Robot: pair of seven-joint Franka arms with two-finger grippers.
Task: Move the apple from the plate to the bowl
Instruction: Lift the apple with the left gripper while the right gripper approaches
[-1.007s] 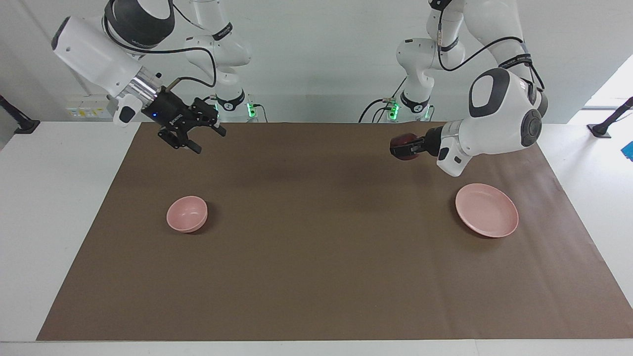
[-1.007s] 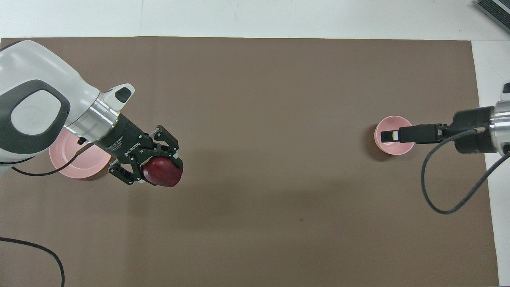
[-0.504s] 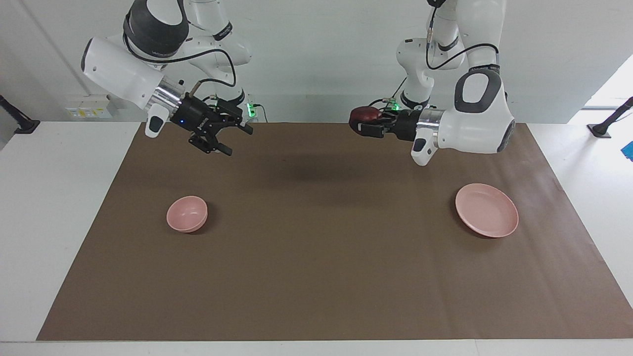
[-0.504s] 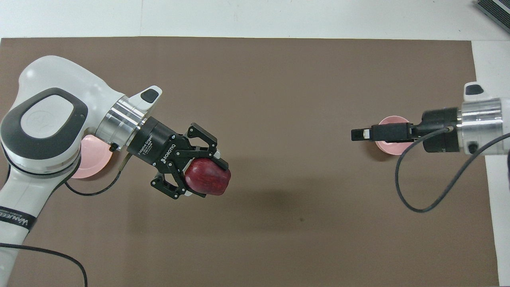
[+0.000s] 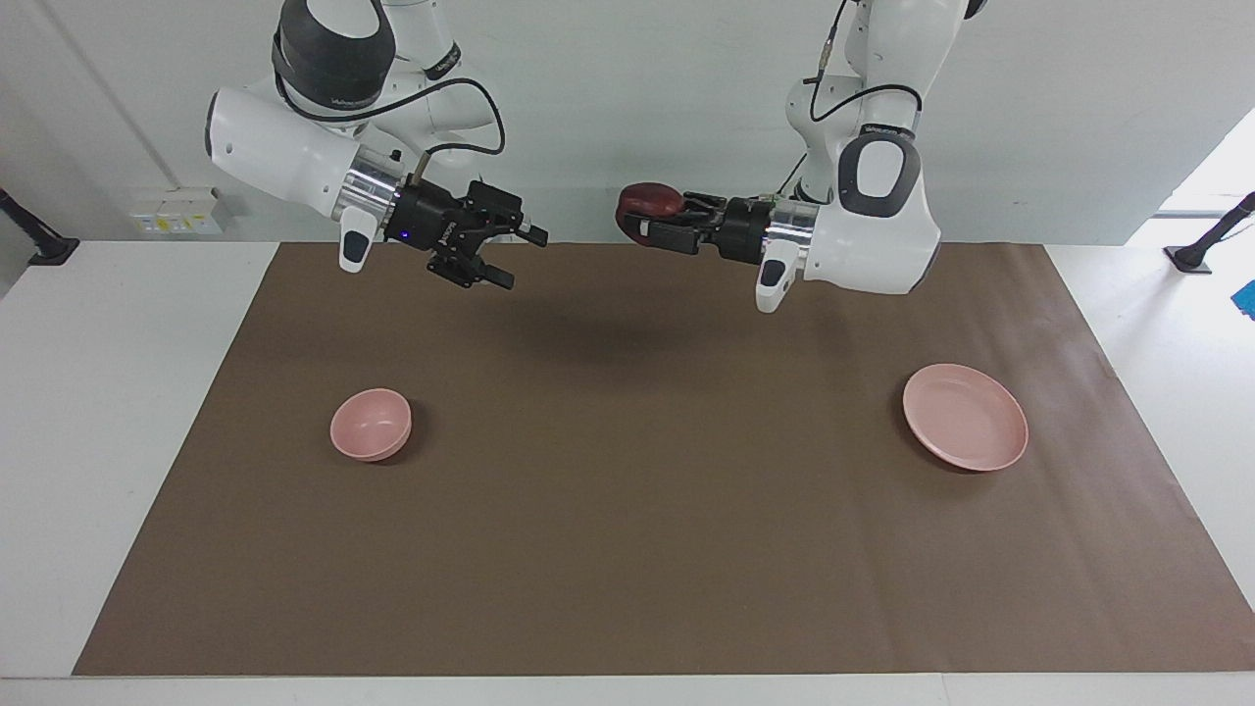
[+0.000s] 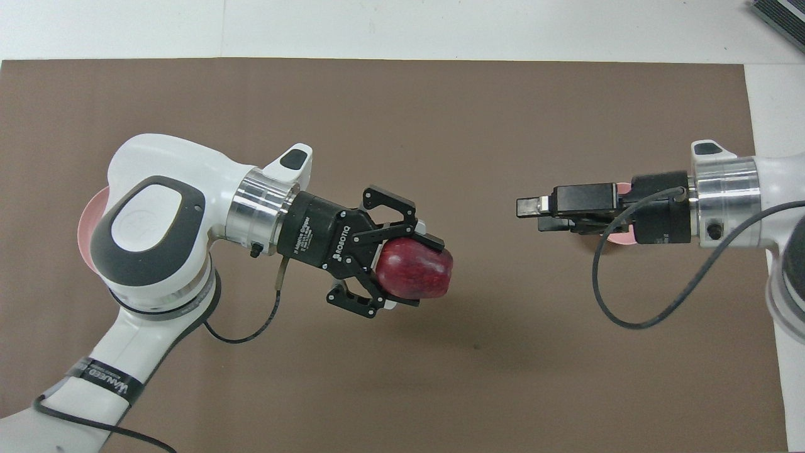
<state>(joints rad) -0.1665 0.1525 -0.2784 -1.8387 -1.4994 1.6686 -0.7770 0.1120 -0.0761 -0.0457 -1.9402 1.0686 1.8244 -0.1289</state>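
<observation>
I should next grab the dark red apple with my right gripper by its bare end beyond my left gripper's fingers, because those fingers cover the apple's sides.
My left gripper [image 5: 635, 222] is shut on the dark red apple [image 5: 649, 200] and holds it high in the air over the middle of the brown mat, pointing toward the right arm; the gripper [image 6: 420, 274] and the apple [image 6: 415, 275] also show in the overhead view. My right gripper [image 5: 520, 260] is open and empty, raised and pointing toward the apple with a gap between them; it also shows in the overhead view [image 6: 527, 211]. The pale pink plate [image 5: 966, 429] lies empty toward the left arm's end. The pale pink bowl [image 5: 371, 424] stands empty toward the right arm's end.
A brown mat [image 5: 627, 549] covers most of the white table. In the overhead view the left arm hides most of the plate [image 6: 85, 220], and the right gripper hides most of the bowl [image 6: 621, 240].
The left gripper carried the apple up and away from the plate toward the middle of the table. The right gripper moved from over the bowl toward the middle, and the gap between the two shrank.
</observation>
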